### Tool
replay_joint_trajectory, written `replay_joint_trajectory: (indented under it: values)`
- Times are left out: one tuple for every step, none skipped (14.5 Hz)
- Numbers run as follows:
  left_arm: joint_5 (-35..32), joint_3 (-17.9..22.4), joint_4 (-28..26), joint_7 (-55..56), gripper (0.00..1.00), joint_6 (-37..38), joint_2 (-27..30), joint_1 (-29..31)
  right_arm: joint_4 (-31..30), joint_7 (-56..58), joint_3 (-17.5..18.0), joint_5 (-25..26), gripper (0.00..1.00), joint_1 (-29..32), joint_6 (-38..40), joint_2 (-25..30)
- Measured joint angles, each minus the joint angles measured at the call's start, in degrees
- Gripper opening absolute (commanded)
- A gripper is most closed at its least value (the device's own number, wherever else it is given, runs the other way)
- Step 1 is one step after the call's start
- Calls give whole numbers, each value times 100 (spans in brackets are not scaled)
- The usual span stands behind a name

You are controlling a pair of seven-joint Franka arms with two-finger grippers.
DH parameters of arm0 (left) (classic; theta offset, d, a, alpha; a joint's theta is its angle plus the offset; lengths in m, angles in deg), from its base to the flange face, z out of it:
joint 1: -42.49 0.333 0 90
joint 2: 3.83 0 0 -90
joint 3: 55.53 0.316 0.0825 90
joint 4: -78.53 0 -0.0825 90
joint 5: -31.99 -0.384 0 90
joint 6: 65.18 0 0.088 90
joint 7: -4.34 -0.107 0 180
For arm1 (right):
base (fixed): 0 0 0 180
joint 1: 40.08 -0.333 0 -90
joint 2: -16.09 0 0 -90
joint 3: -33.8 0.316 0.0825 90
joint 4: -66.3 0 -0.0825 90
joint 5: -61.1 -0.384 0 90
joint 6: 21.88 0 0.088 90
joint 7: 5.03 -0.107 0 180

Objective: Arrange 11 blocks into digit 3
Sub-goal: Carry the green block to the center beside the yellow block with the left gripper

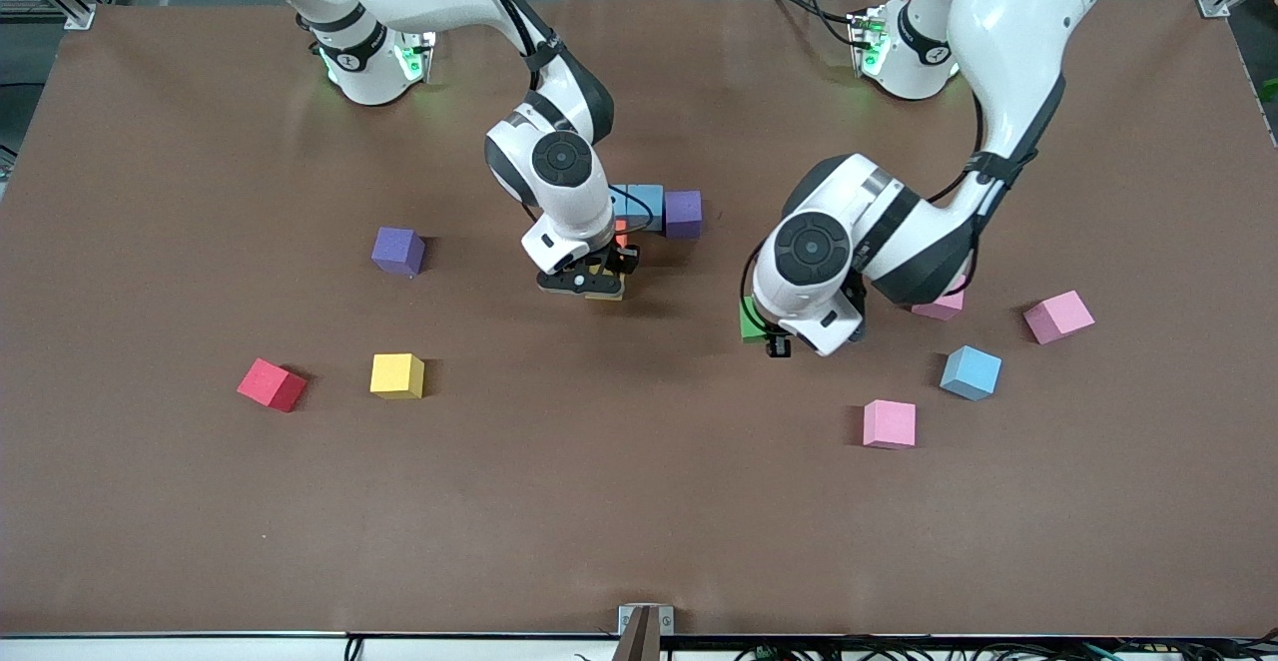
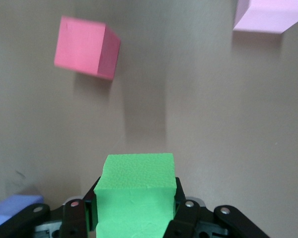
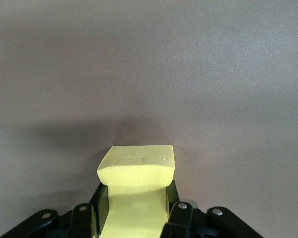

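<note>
My right gripper will open now, because the yellow block's lower edge (image 1: 606, 298) (image 3: 141, 147) meets its shadow on the tabletop beside the orange-red block. The block would stay there.
My right gripper (image 1: 597, 282) is shut on a yellow block (image 1: 605, 292), low over the table just nearer the front camera than a short row of blocks. In the right wrist view the yellow block (image 3: 136, 191) is squeezed between the fingers (image 3: 100, 203). The row holds two blue blocks (image 1: 640, 204), a purple block (image 1: 683, 214) and an orange-red block (image 1: 621, 233) half hidden by the right hand. My left gripper (image 1: 764, 331) is shut on a green block (image 1: 751, 320), which fills the space between its fingers in the left wrist view (image 2: 135, 196).
Loose blocks toward the right arm's end: purple (image 1: 397, 250), red (image 1: 272, 383), yellow (image 1: 397, 375). Toward the left arm's end: pink (image 1: 889, 423), blue (image 1: 970, 372), pink (image 1: 1058, 317), and a pink one (image 1: 942, 308) partly under the left arm. The left wrist view shows a pink block (image 2: 87, 47).
</note>
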Motion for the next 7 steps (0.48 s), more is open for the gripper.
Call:
replay_joint_trajectory:
  values:
    - [1,-3,-117,160,20,-181,-6,-34,0,-7,0,0,0,-4,-8,0]
    - [4,-8,-207,316,20,-320,-20,-79,-1,-13,1,0,0,-8,-20,0]
    - [5,-10,-268,479,20,-426,-37,-141,-2,-19,1,0,0,-11,-29,0]
    - [5,-11,-304,619,20,-497,-54,-205,-2,-23,2,0,0,-14,-33,0]
    - [5,-12,-340,729,20,-572,-69,-263,-3,-25,2,0,0,-16,-33,0]
    - [6,-13,-396,805,20,-669,-79,-297,-4,-26,2,0,1,-16,-33,0]
    - [6,-14,-482,860,20,-814,-87,-315,-4,-26,3,0,1,-16,-33,0]
